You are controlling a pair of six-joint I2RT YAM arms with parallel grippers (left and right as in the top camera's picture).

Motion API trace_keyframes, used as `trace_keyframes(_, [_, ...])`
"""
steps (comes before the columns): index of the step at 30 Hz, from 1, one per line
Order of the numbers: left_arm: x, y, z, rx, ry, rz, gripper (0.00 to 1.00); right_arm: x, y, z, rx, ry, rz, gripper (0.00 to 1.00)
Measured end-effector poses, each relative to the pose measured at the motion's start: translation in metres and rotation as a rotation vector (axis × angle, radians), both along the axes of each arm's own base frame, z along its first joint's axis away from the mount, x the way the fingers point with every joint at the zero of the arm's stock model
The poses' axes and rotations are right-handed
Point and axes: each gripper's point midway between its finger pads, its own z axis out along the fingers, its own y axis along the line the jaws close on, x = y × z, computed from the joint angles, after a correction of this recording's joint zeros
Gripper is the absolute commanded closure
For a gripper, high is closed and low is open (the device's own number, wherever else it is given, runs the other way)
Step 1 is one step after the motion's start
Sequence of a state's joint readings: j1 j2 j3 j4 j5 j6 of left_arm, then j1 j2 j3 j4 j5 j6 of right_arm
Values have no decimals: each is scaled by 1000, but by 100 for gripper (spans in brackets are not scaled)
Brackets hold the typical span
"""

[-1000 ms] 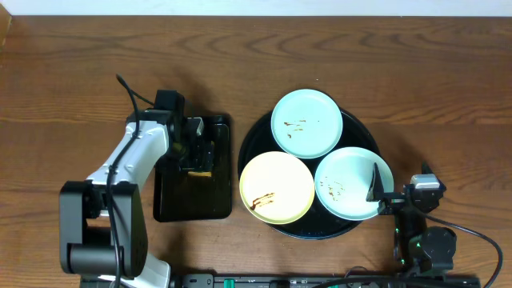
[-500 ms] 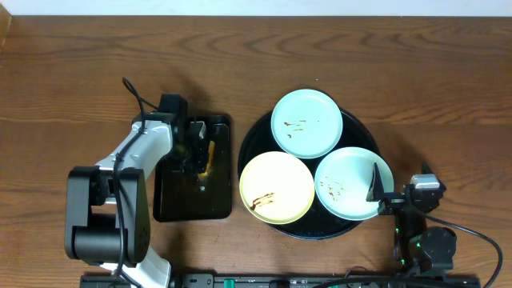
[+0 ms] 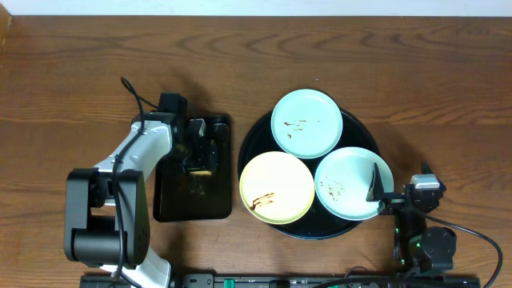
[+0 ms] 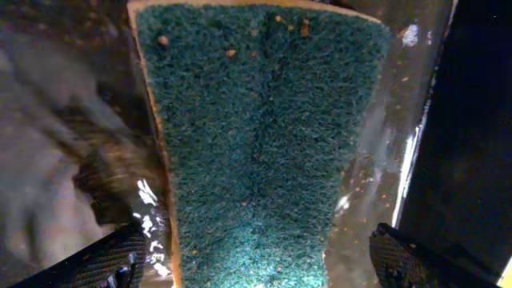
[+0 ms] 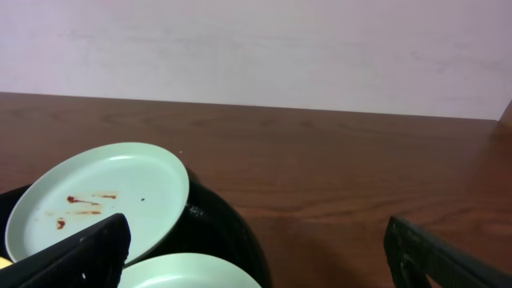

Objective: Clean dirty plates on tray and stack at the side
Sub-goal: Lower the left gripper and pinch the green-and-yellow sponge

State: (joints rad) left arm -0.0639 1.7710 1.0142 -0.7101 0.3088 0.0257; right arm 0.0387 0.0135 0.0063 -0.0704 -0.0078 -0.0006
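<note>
My left gripper grabs the sponge across its narrow middle next, green side toward the gripper, so the sponge's bottom stays free to clean plates.
Three dirty plates lie on the round black tray: a mint one at the back, a yellow one at the front left and a mint one at the front right, all with brown smears. My left gripper hangs over the rectangular tray, open, straddling a green scouring sponge; both fingers stand clear of its sides. My right gripper is open and empty at the round tray's right rim, with one finger over the front-right plate. The back plate shows in the right wrist view.
A small rectangular black tray sits left of the round tray and carries the sponge. Bare wood-grain tabletop stretches to the right and behind. The table's far edge meets a pale wall.
Half a second ago the sponge stood pinched on edge between the left fingers; now the fingers are apart again and it lies flat on the rectangular tray. The right arm has not moved.
</note>
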Motion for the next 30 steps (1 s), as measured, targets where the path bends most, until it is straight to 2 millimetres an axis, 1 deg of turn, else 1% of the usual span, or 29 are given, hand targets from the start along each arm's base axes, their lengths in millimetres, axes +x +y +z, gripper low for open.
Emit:
trace_keyframes(2, [1, 0, 2, 0, -7, 0, 7, 0, 0, 0, 0, 0, 0, 1])
trace_keyframes(5, [5, 0, 13, -3, -47, 0, 7, 0, 0, 0, 0, 0, 0, 1])
trace_keyframes(9, [17, -1, 29, -8, -130, 0, 7, 0, 0, 0, 0, 0, 0, 1])
trace_keyframes(13, [24, -1, 29, -10, -159, 0, 7, 0, 0, 0, 0, 0, 0, 1])
trace_keyframes(16, [24, -1, 28, -10, -157, 0, 8, 0, 0, 0, 0, 0, 0, 1])
trace_keyframes(18, [23, -1, 25, -9, -146, 0, 11, 0, 0, 0, 0, 0, 0, 1])
trace_keyframes(21, [20, -1, 16, -6, -117, -3, 28, 0, 0, 0, 0, 0, 0, 1])
trace_keyframes(24, [21, -1, 11, -5, -109, -6, 37, 0, 0, 0, 0, 0, 0, 1])
trace_keyframes(26, [24, -1, 10, -5, -117, -4, 50, 0, 0, 0, 0, 0, 0, 1])
trace_keyframes(27, [25, -1, 10, -5, -124, -8, 65, 0, 0, 0, 0, 0, 0, 1])
trace_keyframes(28, [27, -1, 10, -3, -129, -8, 87, 0, 0, 0, 0, 0, 0, 1])
trace_keyframes(30, [30, -1, 10, -5, -140, 0, 92, 0, 0, 0, 0, 0, 0, 1])
